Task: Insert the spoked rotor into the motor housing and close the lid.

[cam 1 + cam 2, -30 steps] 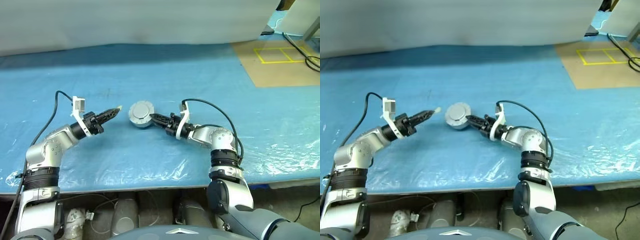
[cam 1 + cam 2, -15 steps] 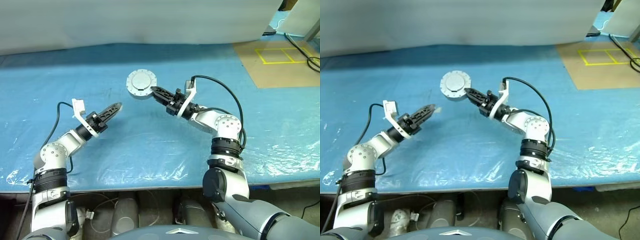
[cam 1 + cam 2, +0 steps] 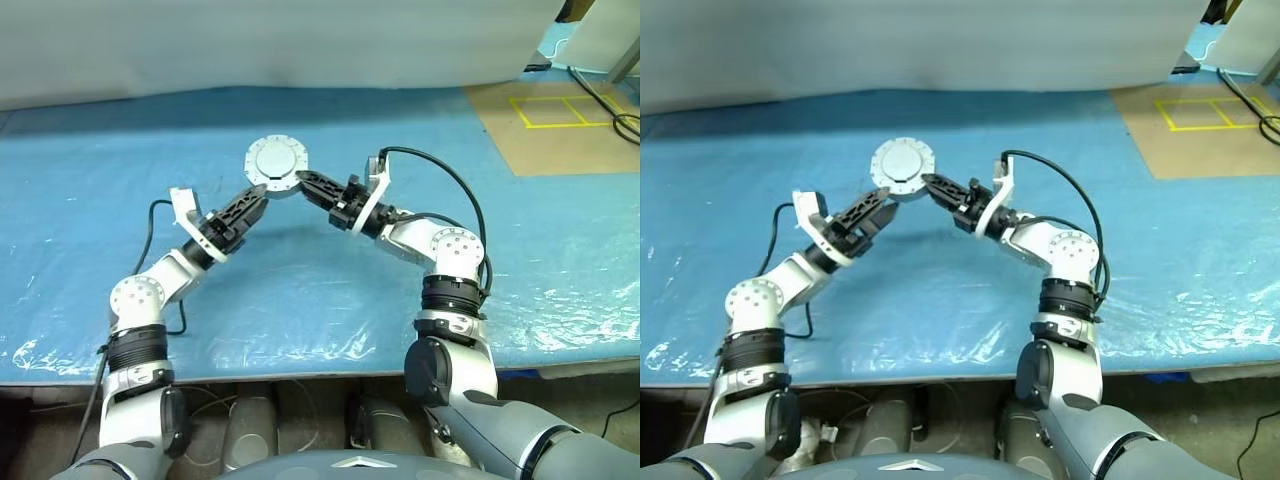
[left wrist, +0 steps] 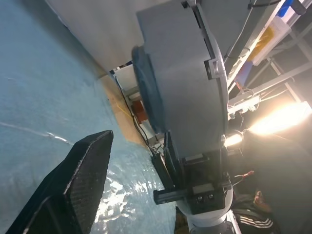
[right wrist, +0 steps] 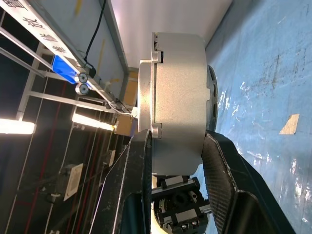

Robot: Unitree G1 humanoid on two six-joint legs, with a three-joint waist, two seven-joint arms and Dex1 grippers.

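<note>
The drum's side is still beyond my left gripper's black finger, so my left gripper should move toward the drum's side first and then close on it.
My right gripper [image 3: 300,181] is shut on the motor housing [image 3: 277,162], a short round silver drum held up above the blue table. Its smooth grey face, which looks like the lid [image 3: 902,161] seated on it, is turned toward me. In the right wrist view both fingers clamp the drum across its two flat faces [image 5: 178,97], and a seam runs round it near one end. My left gripper [image 3: 252,204] is open just below and left of the drum, close to it but apart. One of its fingers [image 4: 80,180] points at the drum [image 4: 180,83]. The spoked rotor is out of view.
The table is covered with a wrinkled blue plastic sheet [image 3: 330,290] that ends at the front edge near me. A brown board with a yellow taped square [image 3: 560,110] lies at the back right, with black cables beside it. A white sheet closes off the back.
The right gripper lifted the housing off the table, then held it there. The left gripper opened, rolled, and swung right and up to just beside the housing.
</note>
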